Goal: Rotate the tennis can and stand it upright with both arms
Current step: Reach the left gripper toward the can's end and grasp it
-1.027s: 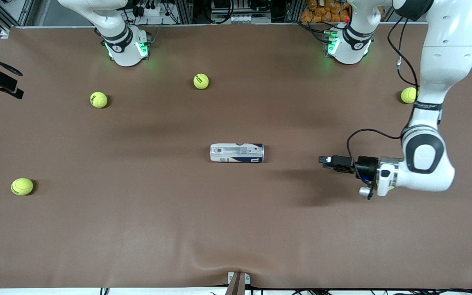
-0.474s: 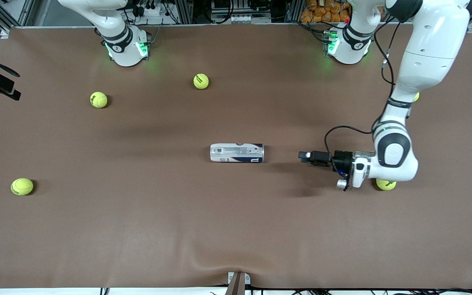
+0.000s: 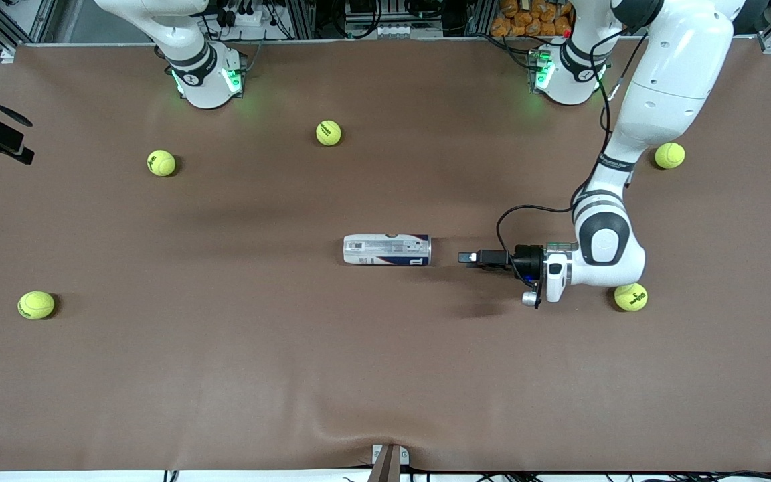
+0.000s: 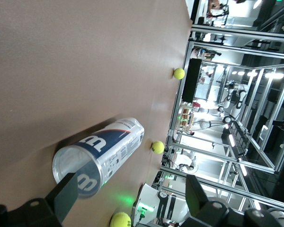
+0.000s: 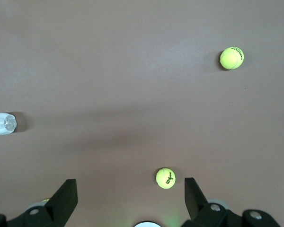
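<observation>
The tennis can should stand upright on the tabletop, so next my left gripper should grab the can by its open rim [image 3: 429, 250] [image 4: 75, 168].
The tennis can [image 3: 387, 250] lies on its side in the middle of the brown table, its long axis running between the two arms' ends. My left gripper [image 3: 469, 258] is low over the table beside the can's end toward the left arm, pointing at it with a small gap. In the left wrist view the left gripper [image 4: 131, 189] is open and empty, and the can [image 4: 104, 151] shows its round end just ahead of one finger. My right gripper [image 5: 129, 189] is open and empty, high over the table; the can's end [image 5: 0, 124] shows at that view's edge.
Yellow-green tennis balls lie scattered: one [image 3: 630, 296] next to the left arm's wrist, one [image 3: 669, 155] by its forearm, and others [image 3: 328, 132], [image 3: 161, 163], [image 3: 36, 304] toward the right arm's end. The table mat [image 3: 385, 375] has a wrinkle at its front edge.
My left arm has swept low over the table toward the can, closing most of the gap and uncovering the ball by its wrist. The can has not moved.
</observation>
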Available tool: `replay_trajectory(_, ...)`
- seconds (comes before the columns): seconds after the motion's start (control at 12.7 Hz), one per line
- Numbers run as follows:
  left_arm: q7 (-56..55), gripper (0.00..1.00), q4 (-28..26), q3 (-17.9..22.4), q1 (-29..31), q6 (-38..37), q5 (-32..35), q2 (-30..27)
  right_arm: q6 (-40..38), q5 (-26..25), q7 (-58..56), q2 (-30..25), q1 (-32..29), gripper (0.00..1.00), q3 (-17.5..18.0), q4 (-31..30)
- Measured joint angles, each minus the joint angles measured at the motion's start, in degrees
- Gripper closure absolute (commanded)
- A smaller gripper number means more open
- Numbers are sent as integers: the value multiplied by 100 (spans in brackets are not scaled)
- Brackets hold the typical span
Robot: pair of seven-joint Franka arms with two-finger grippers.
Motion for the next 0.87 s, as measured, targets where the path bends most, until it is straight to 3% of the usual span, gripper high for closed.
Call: replay_trajectory(0.87, 648, 0, -257, -94, -433, 126, -888, 482, 10, 28, -12, 13, 0, 0, 5, -2)
